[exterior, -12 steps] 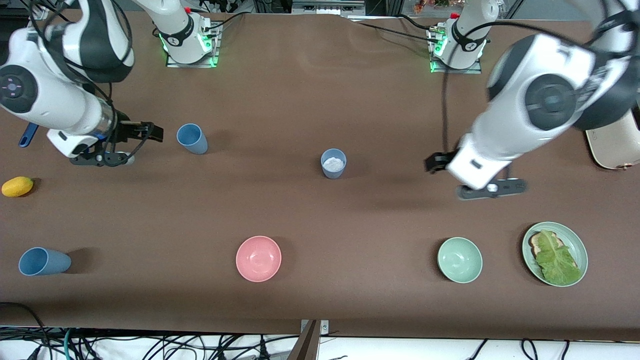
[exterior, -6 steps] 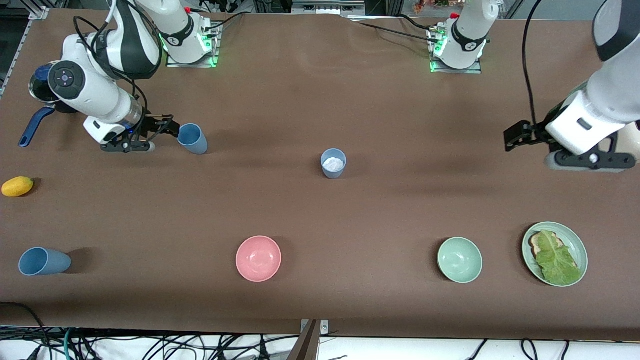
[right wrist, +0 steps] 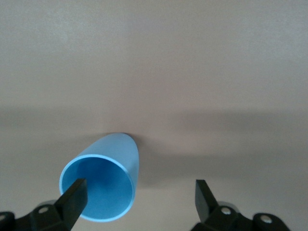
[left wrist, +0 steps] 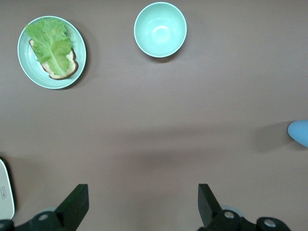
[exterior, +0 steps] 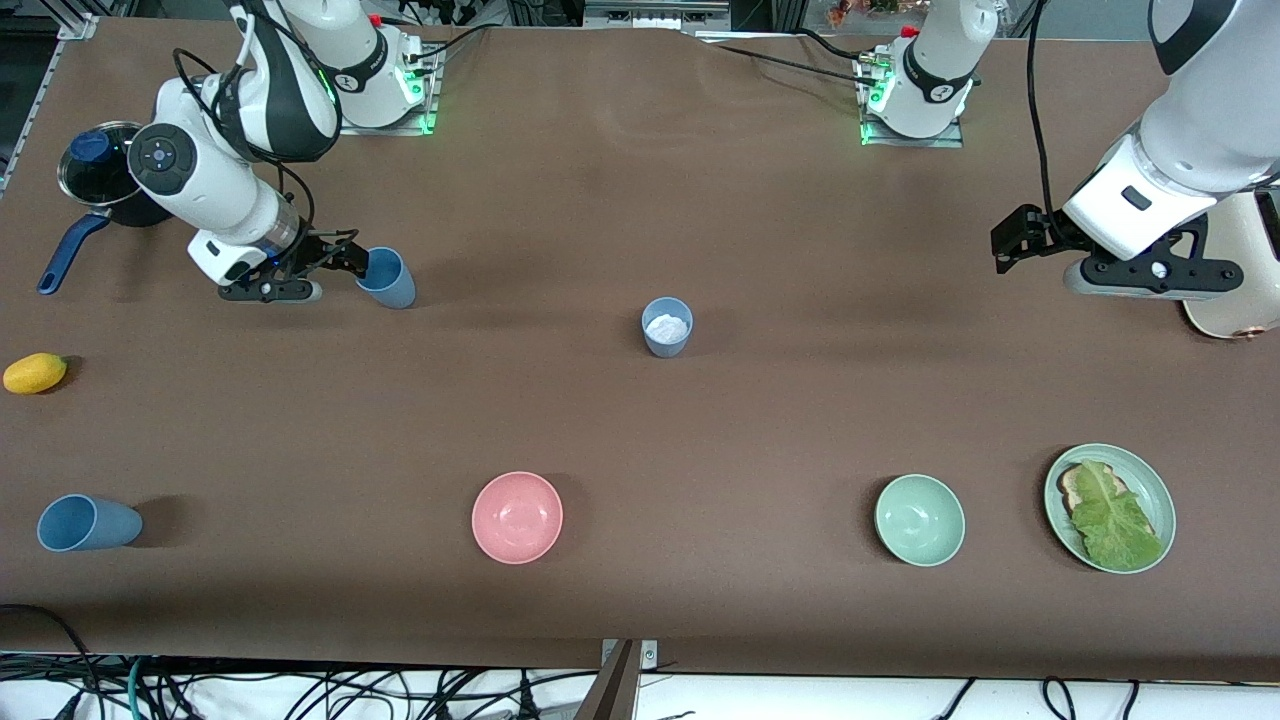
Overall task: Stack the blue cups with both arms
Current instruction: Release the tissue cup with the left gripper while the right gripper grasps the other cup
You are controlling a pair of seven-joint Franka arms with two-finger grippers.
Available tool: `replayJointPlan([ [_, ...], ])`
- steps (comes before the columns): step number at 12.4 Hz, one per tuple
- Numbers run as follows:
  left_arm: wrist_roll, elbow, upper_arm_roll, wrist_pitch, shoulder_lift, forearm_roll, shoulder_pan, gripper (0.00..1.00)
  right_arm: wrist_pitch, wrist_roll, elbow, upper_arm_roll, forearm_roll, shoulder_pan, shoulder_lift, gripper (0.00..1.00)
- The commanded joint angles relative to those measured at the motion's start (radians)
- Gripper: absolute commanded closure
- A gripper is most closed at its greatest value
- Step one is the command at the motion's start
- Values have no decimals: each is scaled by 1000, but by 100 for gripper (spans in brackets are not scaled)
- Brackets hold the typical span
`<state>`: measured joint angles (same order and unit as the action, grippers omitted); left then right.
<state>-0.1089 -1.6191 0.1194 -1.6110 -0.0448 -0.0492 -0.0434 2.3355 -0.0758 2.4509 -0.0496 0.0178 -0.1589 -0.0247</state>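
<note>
Next, to stack the upright blue cup, my right gripper picks up the cup by its thin rim (exterior: 365, 278), since its round body (exterior: 396, 286) narrows toward the cup's base.
A blue cup (exterior: 386, 278) stands upright toward the right arm's end of the table. My right gripper (exterior: 345, 261) is open right beside it. In the right wrist view the cup (right wrist: 110, 163) sits off to one side of the gripper (right wrist: 139, 197), and one finger (right wrist: 72, 195) overlaps its mouth. A paler blue cup (exterior: 667, 326) with something white inside stands at mid table. A third blue cup (exterior: 88, 522) stands upright near the front camera. My left gripper (exterior: 1012, 241) is open and empty over bare table (left wrist: 143, 204).
A pink bowl (exterior: 517, 517), a pale green bowl (exterior: 919, 519) and a plate (exterior: 1160, 490) with bread and lettuce lie nearer the front camera. A dark pot (exterior: 95, 175), a yellow fruit (exterior: 35, 372) and a white appliance (exterior: 1235, 285) sit at the table's ends.
My right gripper has moved up to the upright blue cup. My left arm has swung away from mid table toward its own end.
</note>
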Motion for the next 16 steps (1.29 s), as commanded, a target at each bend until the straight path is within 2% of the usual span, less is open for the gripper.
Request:
replayJointPlan([
  [1, 20, 11, -17, 10, -1, 18, -3, 0, 80, 16, 36, 0, -1, 4, 34, 2],
  [4, 21, 21, -15, 11, -9, 20, -4, 0, 142, 16, 89, 0, -1, 4, 37, 5],
  [6, 23, 21, -17, 13, -13, 20, -3, 0, 143, 16, 89, 0, -1, 4, 43, 11],
  [8, 23, 21, -17, 16, -15, 23, 16, 0, 142, 14, 89, 0, -1, 4, 45, 28],
  [10, 23, 22, -18, 16, -15, 64, 22, 0, 139, 8, 89, 2, 2, 4, 51, 52],
  [14, 21, 24, -18, 14, -15, 65, 23, 0, 134, -5, 89, 5, 4, 4, 51, 97],
  [16, 21, 24, -17, 14, -15, 64, 23, 0, 125, -18, 83, 7, 7, 4, 48, 100],
])
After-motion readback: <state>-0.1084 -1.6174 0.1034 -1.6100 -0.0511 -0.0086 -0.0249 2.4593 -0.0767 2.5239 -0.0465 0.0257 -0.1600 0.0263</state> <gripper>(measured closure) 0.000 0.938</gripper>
